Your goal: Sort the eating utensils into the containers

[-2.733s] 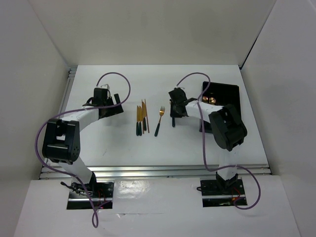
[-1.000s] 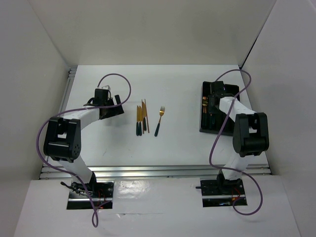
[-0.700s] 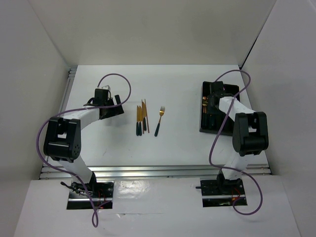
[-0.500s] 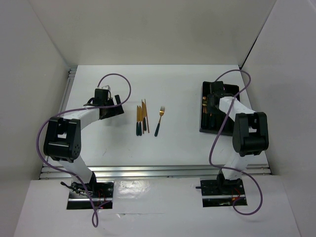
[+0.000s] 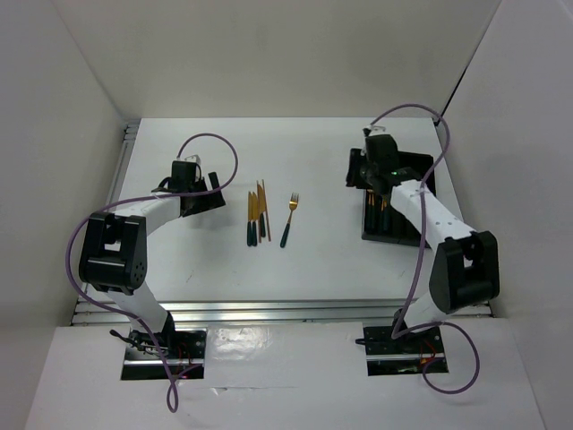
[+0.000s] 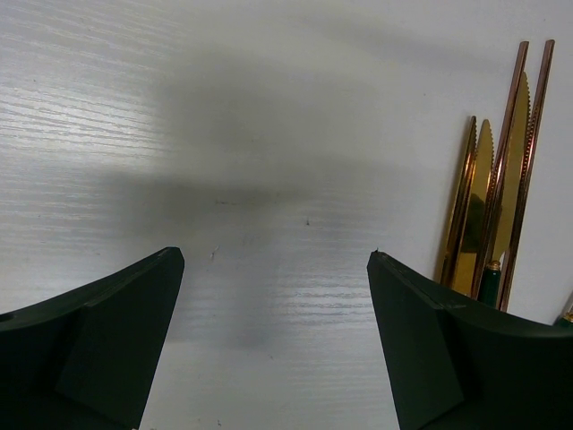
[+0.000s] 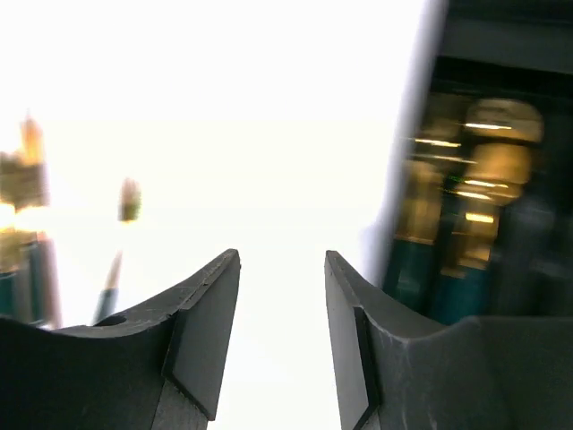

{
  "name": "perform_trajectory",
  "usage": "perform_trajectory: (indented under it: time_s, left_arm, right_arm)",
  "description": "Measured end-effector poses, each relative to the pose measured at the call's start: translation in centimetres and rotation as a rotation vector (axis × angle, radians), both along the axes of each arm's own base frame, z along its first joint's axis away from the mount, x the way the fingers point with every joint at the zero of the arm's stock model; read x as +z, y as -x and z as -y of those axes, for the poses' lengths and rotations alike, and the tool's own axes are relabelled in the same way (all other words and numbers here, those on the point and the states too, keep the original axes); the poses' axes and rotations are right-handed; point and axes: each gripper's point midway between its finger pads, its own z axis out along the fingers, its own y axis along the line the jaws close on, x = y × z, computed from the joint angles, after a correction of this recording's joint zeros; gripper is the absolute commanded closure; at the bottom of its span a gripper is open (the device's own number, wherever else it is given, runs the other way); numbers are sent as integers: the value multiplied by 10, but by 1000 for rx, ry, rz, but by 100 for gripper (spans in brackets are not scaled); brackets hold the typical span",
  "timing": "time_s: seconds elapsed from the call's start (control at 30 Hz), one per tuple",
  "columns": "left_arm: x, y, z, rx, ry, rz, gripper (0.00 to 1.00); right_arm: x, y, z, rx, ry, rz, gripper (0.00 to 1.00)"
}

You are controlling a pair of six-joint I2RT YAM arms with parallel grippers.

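The right gripper takes hold of the fork by its slim middle (image 5: 289, 221) next, so the fork's teeth and the end of its handle stay free to enter the tray.
A cluster of gold knives and sticks with teal handles (image 5: 257, 213) lies mid-table, with a lone gold fork (image 5: 288, 219) to its right. The black divided tray (image 5: 421, 193) stands at the right and holds several utensils (image 7: 466, 224). My left gripper (image 5: 213, 190) is open and empty, left of the cluster; the knives and sticks (image 6: 497, 215) show at the right edge of the left wrist view. My right gripper (image 5: 356, 170) is open and empty at the tray's left edge, above the bare table. The right wrist view is blurred; the fork (image 7: 121, 242) shows faintly at left.
White walls enclose the table on three sides. A metal rail (image 5: 269, 309) runs along the near edge. Purple cables (image 5: 215, 143) loop over both arms.
My right gripper carried a utensil from mid-table to the tray, let it go there, and has now drawn back left to the tray's left edge. The left arm has not moved.
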Motion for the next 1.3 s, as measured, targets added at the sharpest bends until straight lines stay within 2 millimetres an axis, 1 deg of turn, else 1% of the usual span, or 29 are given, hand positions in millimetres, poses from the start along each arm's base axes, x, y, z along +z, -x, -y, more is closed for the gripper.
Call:
perform_trajectory:
  time_s: [0.03,0.13,0.27,0.37,0.43,0.6,0.67,0.77,0.83,1.03,1.2,1.3]
  left_arm:
    - [0,0,0,-1,1,0,1]
    - [0,0,1,-6,6,-1,1]
    - [1,0,2,-9,10,0,1]
    - [1,0,3,-10,12,1,1]
    - [1,-1,3,-10,12,5,1]
    - [1,-1,3,-10,12,7,1]
    - [1,-1,3,-10,12,7,1]
    - [1,-1,3,-10,12,7,1]
    - [2,-1,3,-10,12,7,1]
    - [1,-1,3,-9,11,7,1]
    - [2,-1,3,-9,11,8,1]
    - [1,-1,3,-9,11,7,1]
  right_arm:
    - [-1,0,-15,19,-17,2,54]
    - [-14,5,-59,76,-75,-29,54]
    - [-38,17,-107,120,-129,-94,55]
    - [-54,25,-129,124,-136,-141,55]
    - [-61,29,-143,126,-138,-160,55]
    - [-68,42,-177,146,-161,-183,54]
    - [-72,44,-190,150,-159,-195,54]
    - [-80,44,-205,151,-141,-207,54]
    - [-86,44,-210,143,-125,-219,54]
    - [-105,49,-210,114,-82,-273,55]
    - [-124,57,-204,97,-45,-326,59]
    - [-132,57,-204,92,-33,-343,59]
